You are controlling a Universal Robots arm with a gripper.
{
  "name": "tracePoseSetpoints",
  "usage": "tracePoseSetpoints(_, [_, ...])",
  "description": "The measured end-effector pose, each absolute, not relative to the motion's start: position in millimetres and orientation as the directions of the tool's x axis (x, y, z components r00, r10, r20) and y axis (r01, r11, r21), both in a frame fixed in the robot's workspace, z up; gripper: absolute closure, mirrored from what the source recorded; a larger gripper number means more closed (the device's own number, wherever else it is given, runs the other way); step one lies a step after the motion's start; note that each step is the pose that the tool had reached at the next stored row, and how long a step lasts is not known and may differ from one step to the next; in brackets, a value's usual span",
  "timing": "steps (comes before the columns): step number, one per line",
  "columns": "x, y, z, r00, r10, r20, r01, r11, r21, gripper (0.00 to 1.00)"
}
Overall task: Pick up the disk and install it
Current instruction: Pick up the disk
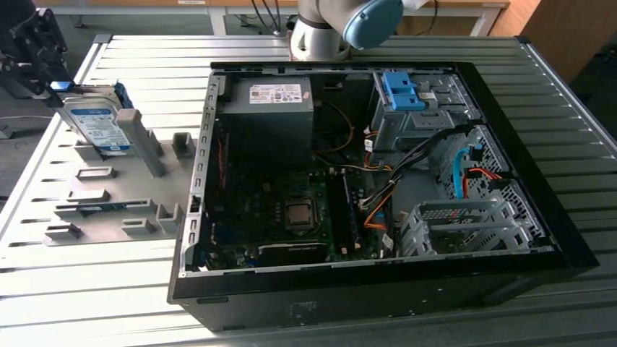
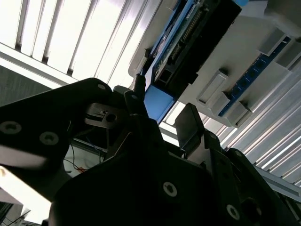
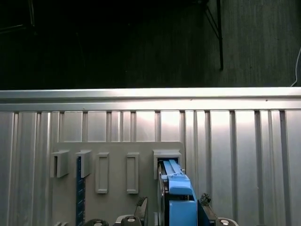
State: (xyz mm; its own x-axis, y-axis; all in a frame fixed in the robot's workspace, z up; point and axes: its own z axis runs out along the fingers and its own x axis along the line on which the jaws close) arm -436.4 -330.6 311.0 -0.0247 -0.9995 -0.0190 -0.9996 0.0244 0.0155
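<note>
Next, my gripper picks up the disk by its blue tab. Then I install the disk in the open computer case.
The disk stands on edge in a slot of the grey holder, at the exterior view's left, its white-and-blue label facing outward. My black gripper hangs at its upper end by the blue tab. In both wrist views the fingers sit on either side of the blue rail, with a small gap showing on one side. The gripper is open around the blue tab, and the disk rests in its slot.
The open black computer case lies on the slatted metal table, at the exterior view's right of the holder. Inside are a grey box with a white sticker and a light-blue bracket. A memory stick stands in another holder slot.
</note>
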Motion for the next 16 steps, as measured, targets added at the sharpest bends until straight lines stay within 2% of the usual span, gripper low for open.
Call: tracePoseSetpoints(16, [-438, -325, 293, -0.029, -1.000, -0.010, -0.999, 0.029, 0.016, 0.47])
